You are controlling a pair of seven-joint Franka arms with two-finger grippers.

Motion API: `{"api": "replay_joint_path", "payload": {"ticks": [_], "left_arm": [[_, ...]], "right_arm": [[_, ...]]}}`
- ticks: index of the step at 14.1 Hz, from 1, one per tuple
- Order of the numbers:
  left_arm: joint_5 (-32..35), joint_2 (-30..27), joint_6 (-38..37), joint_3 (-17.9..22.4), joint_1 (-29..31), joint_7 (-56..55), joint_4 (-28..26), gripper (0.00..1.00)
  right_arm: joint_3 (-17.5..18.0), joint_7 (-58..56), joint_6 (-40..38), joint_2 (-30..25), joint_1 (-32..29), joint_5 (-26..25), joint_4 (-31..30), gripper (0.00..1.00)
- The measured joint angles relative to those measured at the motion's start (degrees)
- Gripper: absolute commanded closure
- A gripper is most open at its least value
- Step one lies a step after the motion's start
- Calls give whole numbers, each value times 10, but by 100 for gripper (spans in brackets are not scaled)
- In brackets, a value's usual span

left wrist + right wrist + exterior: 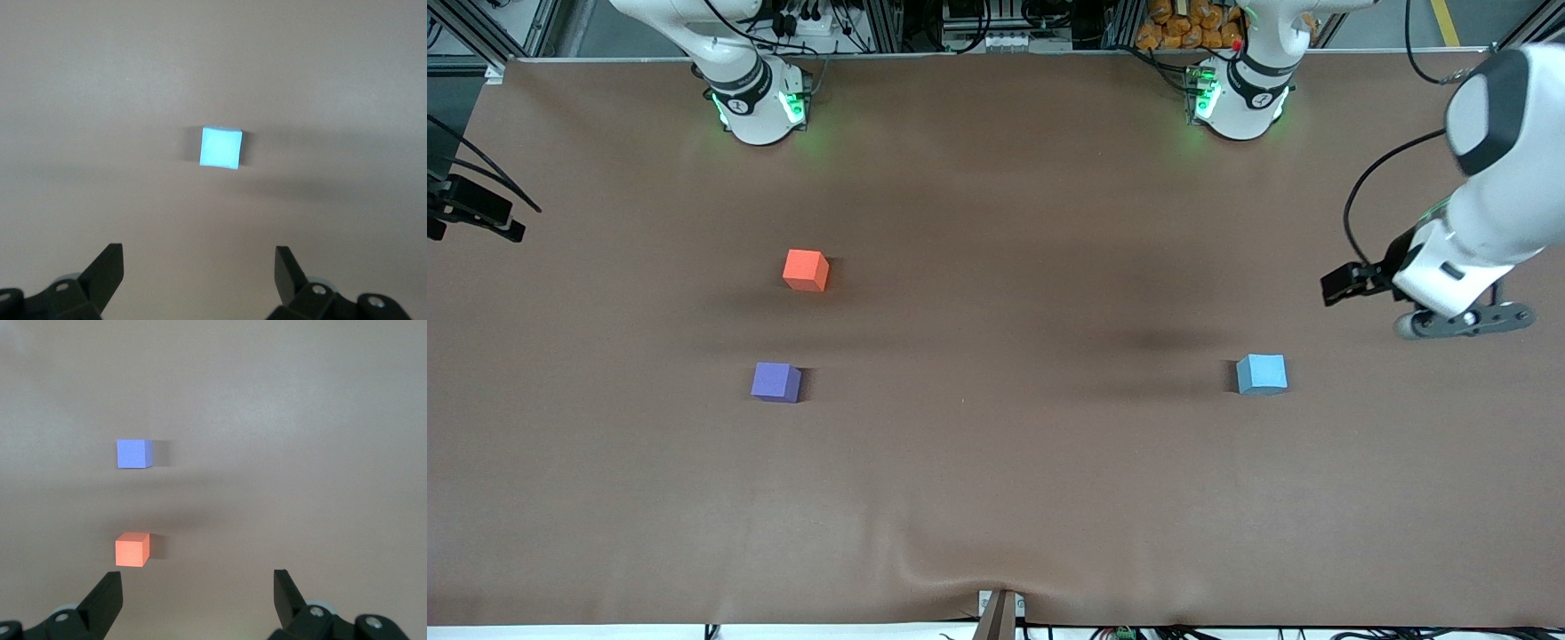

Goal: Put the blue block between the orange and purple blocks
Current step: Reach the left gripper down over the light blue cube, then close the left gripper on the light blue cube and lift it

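Note:
My left gripper grabs the sides of the light blue block [1261, 373] next, to place it between the orange and purple blocks.
The light blue block [1261, 373] sits alone on the brown table toward the left arm's end; it also shows in the left wrist view [221, 148]. The orange block [806, 269] and the purple block [775, 381] sit apart toward the right arm's end, the purple one nearer the front camera. Both show in the right wrist view, orange [132, 549] and purple [134, 453]. My left gripper [1463, 322] [199, 267] hangs open and empty above the table near its end edge, short of the blue block. My right gripper [198, 590] is open and empty above the table, partly out of the front view.
The brown cloth [996, 222] covers the whole table. A clamp [999, 615] sits at the edge nearest the front camera. The arm bases [758, 102] [1240, 98] stand along the edge farthest from it.

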Motion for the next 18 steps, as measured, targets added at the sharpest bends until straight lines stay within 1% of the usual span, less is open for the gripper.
{"api": "replay_joint_path", "payload": {"ticks": [3,6,8,14,18], "left_arm": [[9,35,75,-1,0,0,-34,0],[42,87,130,-4,-2,1,-57,0],[47,116,153,-5,-3,1,-62,0],[47,168,212,-6,-3,1,-71,0],[47,216,287,-6,-3,1,-84,0]], "right_arm": [[0,0,6,3,0,0,0,0],[0,0,7,8,0,0,3,0],[0,0,7,15,0,0,5,0],[-1,0,9,31,0,0,8,0],[-1,0,13,39,-1,0,10,0]]}}
